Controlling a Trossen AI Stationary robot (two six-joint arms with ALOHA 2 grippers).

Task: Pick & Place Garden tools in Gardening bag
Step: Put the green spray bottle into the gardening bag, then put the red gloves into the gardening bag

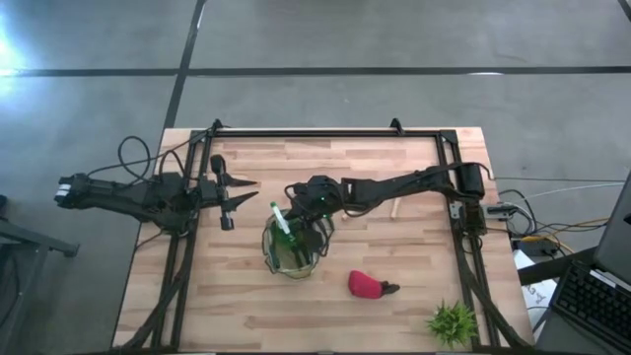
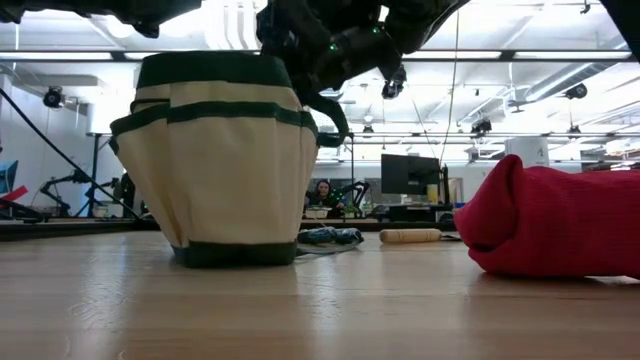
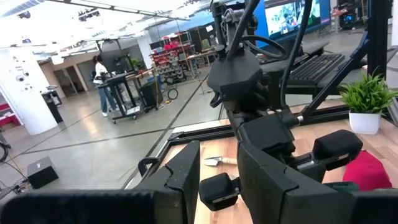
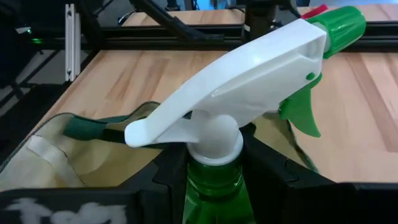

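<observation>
The green bottle's neck (image 4: 214,177) is down level with the bag's rim (image 4: 93,123) in the right wrist view, so the bottle would stand in the bag. It is time for my right gripper to open now.
The olive-tan gardening bag (image 1: 293,254) with a dark green rim stands on the table's middle; it also shows in the low view (image 2: 225,165). My right gripper (image 1: 308,215) is above the bag's far rim, shut on a green spray bottle with a white trigger head (image 4: 249,68). The bottle's head (image 1: 280,217) shows over the bag's mouth. My left gripper (image 1: 243,192) is open and empty, level, just left of the bag. A red-and-black piece (image 1: 369,285) lies right of the bag. A wooden-handled trowel (image 3: 217,160) lies farther back. My right gripper pinches the spray bottle's green neck (image 4: 214,186), just under the white trigger head, with one dark finger (image 4: 273,177) on either side. The bottle stands about upright in the open bag (image 4: 74,134). Its lower part is hidden below the fingers.
A small green plant in a white pot (image 1: 452,322) stands at the near right corner. A black frame rail (image 1: 325,133) runs around the table's far edge and sides. Bare wood lies near the front left (image 1: 197,306). People stand in the room beyond.
</observation>
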